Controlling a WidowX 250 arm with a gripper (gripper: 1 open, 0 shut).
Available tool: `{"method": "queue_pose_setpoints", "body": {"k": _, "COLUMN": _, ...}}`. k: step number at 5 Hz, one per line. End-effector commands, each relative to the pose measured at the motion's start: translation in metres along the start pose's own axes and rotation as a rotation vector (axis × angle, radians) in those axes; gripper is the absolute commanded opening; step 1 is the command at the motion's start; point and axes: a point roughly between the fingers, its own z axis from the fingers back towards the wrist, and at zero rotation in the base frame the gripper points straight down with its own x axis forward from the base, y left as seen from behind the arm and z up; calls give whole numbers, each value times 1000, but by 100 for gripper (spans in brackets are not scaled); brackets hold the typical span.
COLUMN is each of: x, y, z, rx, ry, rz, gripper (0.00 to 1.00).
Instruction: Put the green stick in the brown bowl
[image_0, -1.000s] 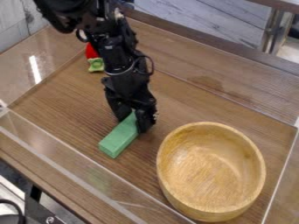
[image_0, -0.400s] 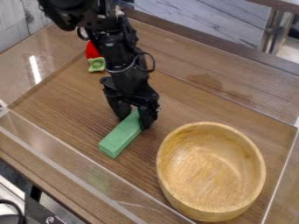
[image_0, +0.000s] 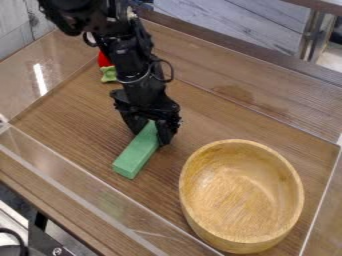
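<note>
The green stick's far end has my gripper's fingers reaching down on either side, low at the wooden table, so my gripper should close on it.
The green stick (image_0: 135, 155) lies flat on the wooden table, left of the brown bowl (image_0: 242, 193). My gripper (image_0: 152, 137) points almost straight down over the stick's far end, jaws open, one finger on each side of that end. The stick still rests on the table. The light-brown bowl is empty and sits at the front right.
A small red toy with a green leaf (image_0: 106, 68) lies behind the arm at the back left. A clear plastic wall (image_0: 80, 185) runs along the table's front edge. A metal table leg (image_0: 313, 40) stands at the back right.
The gripper has rolled slightly about its own axis and stayed over the stick's far end. The stick has turned slightly with the gripper; the bowl has not moved.
</note>
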Motion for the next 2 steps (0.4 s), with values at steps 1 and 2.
{"method": "queue_pose_setpoints", "body": {"k": 1, "x": 0, "y": -2, "z": 7, "rx": 2, "ry": 11, "rz": -24, "gripper": 100}}
{"method": "queue_pose_setpoints", "body": {"k": 2, "x": -8, "y": 4, "z": 10, "rx": -1, "ry": 17, "rz": -51, "gripper": 0}}
